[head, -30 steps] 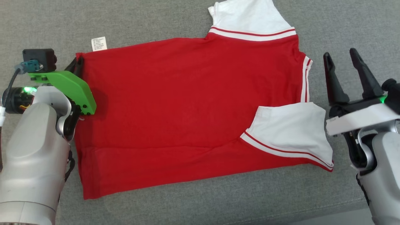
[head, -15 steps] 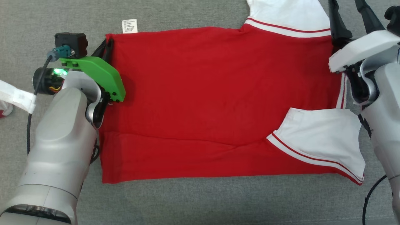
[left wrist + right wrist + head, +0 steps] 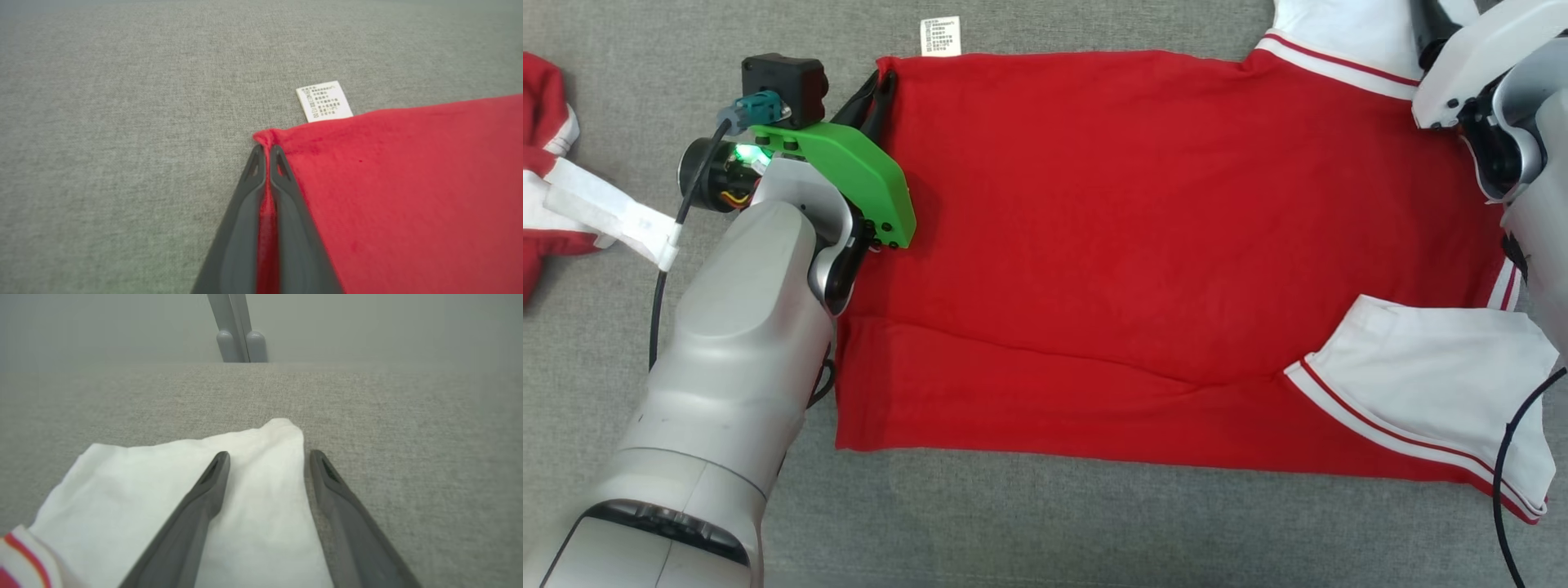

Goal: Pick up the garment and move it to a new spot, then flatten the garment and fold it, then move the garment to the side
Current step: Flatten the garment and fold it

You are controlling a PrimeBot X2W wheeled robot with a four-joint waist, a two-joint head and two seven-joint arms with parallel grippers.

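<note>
My right gripper grabs the raised outer corner point(image 3: 283, 431) next, since the white sleeve lies slack with its corner standing up a little.
The garment point(image 3: 1135, 220), a red shirt with white sleeves, lies spread on the grey cloth surface. My left gripper point(image 3: 882, 86) is shut on its far left hem corner, beside the white care label point(image 3: 939, 37). In the left wrist view red cloth is pinched between the fingers of the left gripper point(image 3: 265, 149), at the edge of the garment point(image 3: 408, 183). My right arm point(image 3: 1494, 90) reaches over the far right sleeve. In the right wrist view the right gripper point(image 3: 269, 457) stands open just above that white sleeve point(image 3: 143, 490).
The near white sleeve point(image 3: 1429, 376) lies folded over the shirt's right end. Another red and white garment point(image 3: 543, 163) lies bunched at the left edge. A grey post point(image 3: 237, 330) stands beyond the far edge of the surface. A black cable point(image 3: 1503, 457) hangs at the right.
The head camera has shifted, so the whole picture slid right. My right gripper has moved from beside the shirt's shoulder to over the far white sleeve. The left gripper stays shut on the corner.
</note>
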